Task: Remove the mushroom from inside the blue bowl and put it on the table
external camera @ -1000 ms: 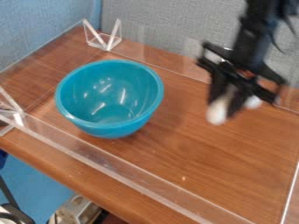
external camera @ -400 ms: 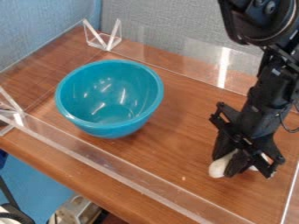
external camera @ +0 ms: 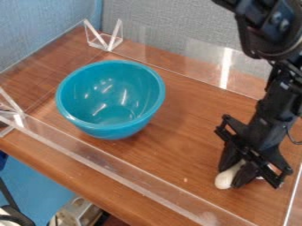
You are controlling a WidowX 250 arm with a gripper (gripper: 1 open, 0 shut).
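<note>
The mushroom's white end (external camera: 227,179) sits down at the wood of the table, so the mushroom would lie there. My gripper is ready to open now.
The blue bowl (external camera: 109,97) stands empty on the left half of the table (external camera: 177,132). Well to its right, my black gripper (external camera: 239,173) points steeply down, low over the wood near the front right. It is shut on the mushroom (external camera: 224,180), of which only a cream-white end shows below the fingers (external camera: 250,159). The cap is hidden by the gripper. That white end is right at the table's surface; whether it touches I cannot tell.
Low clear acrylic walls edge the table: a front wall (external camera: 130,168) runs close before the gripper, and a back wall (external camera: 200,53) stands behind. Clear triangular brackets (external camera: 106,37) stand at the back left corner. The arm (external camera: 277,53) rises at the right.
The gripper has come down from above the back wall to just over the table at the right front, carrying the mushroom with it. The bowl has not moved.
</note>
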